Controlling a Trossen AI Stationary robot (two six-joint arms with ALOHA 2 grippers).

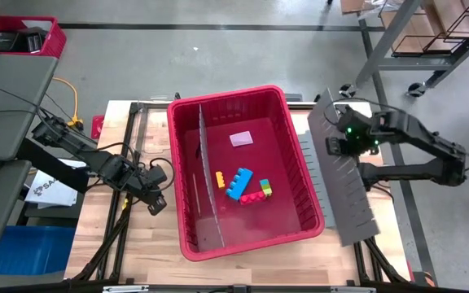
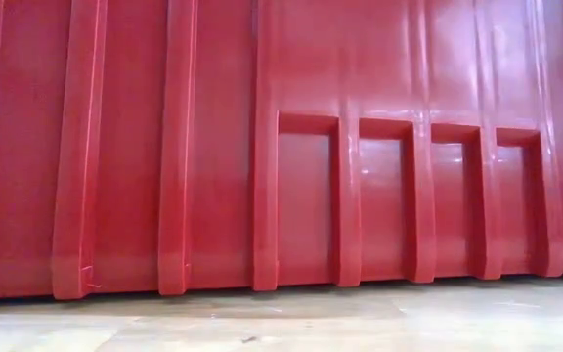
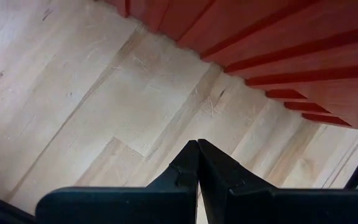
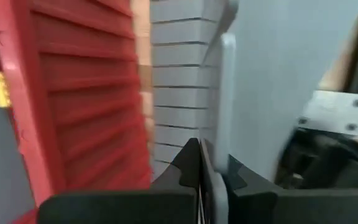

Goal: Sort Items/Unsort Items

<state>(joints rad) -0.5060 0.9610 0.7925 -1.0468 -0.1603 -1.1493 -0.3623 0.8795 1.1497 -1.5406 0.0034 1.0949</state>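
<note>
The grey panel tilts up beside the ribbed grey piece. The panel should stay held in my right gripper from here until I move it about 6 cm toward the red bin and lower it about 4 cm onto the ribbed piece; it's too early to let go.
The items lie on the floor of the red bin, in its right compartment: a blue block, a yellow one, a red one, a green one and a pale pink piece. My left gripper is shut and holds nothing. It hangs over the bare wooden table left of the bin. My right gripper is to the right of the bin, shut on a grey panel. The bin's wall fills the low view. My right gripper has the grey panel's thin edge between its two fingers. The fingers come from above, pointing steeply down. The panel's edge runs away from the fingertips, and its flat face spreads to one side. The panel's lower end rests to the right of the bin.
A grey divider stands in the bin and splits it into a narrow left and a wide right compartment. A ribbed grey strip lies along the bin's right wall. Bare wood lies left of the bin and along its near side.
</note>
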